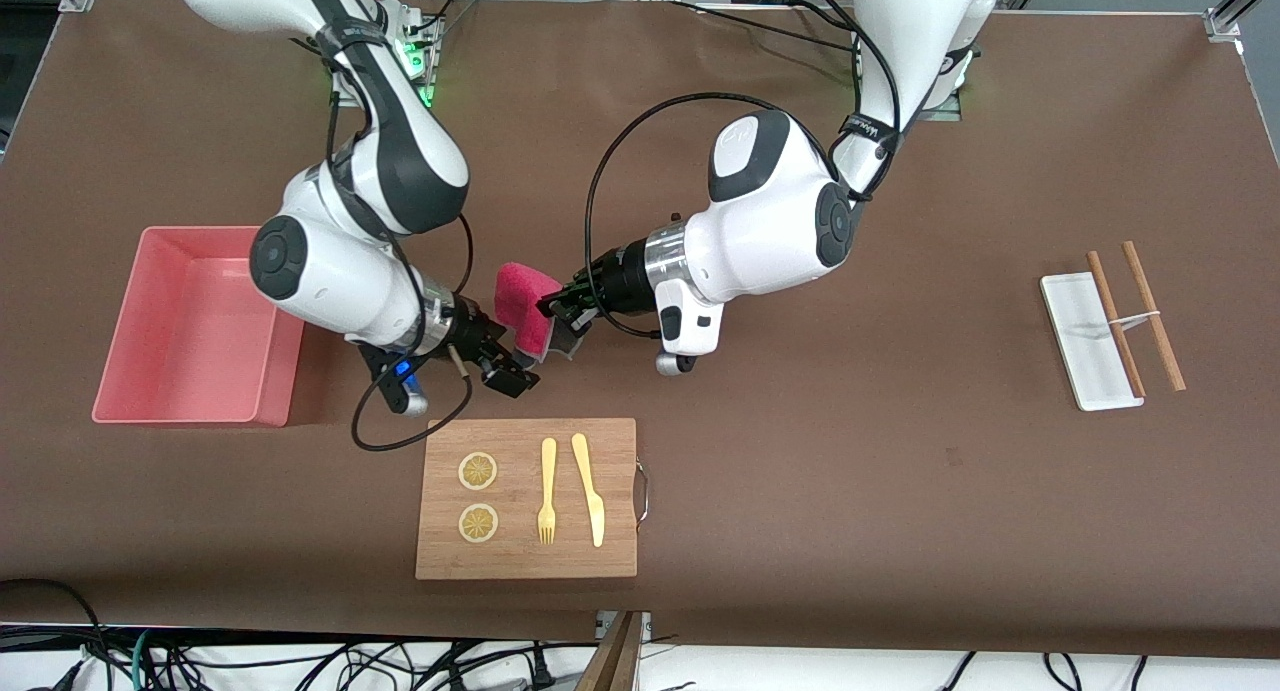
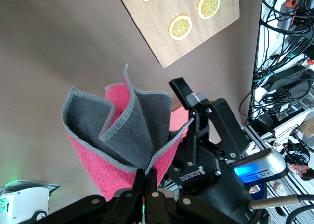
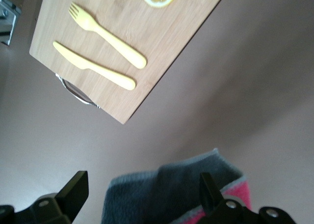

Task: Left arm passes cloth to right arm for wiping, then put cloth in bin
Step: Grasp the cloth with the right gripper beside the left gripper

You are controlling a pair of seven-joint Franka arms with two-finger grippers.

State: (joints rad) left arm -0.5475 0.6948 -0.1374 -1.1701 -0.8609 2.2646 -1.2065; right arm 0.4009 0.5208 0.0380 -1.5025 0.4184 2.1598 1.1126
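Note:
The right gripper grips the cloth (image 1: 535, 357) close beside the left gripper's fingertips next, for the wiping and the trip to the pink bin.
The cloth (image 1: 520, 306), magenta-pink on one face and dark grey on the other, hangs folded in the air over the brown table mat. My left gripper (image 1: 556, 309) is shut on one edge of it; the left wrist view shows the pinched fold (image 2: 117, 135) at my fingertips (image 2: 146, 174). My right gripper (image 1: 508, 369) is open, right at the cloth's lower end. In the right wrist view the grey cloth (image 3: 167, 197) lies between its spread fingers (image 3: 73, 189). The right gripper also shows in the left wrist view (image 2: 206, 135). The salmon-pink bin (image 1: 275, 371) stands at the right arm's end.
A wooden cutting board (image 1: 520, 561) with a yellow fork (image 1: 547, 491), a yellow knife (image 1: 589, 486) and two lemon slices (image 1: 478, 496) lies nearer to the camera than the grippers. A white tray (image 1: 1085, 346) with two wooden legs (image 1: 1135, 316) lies on the left arm's side, well away from the gripper.

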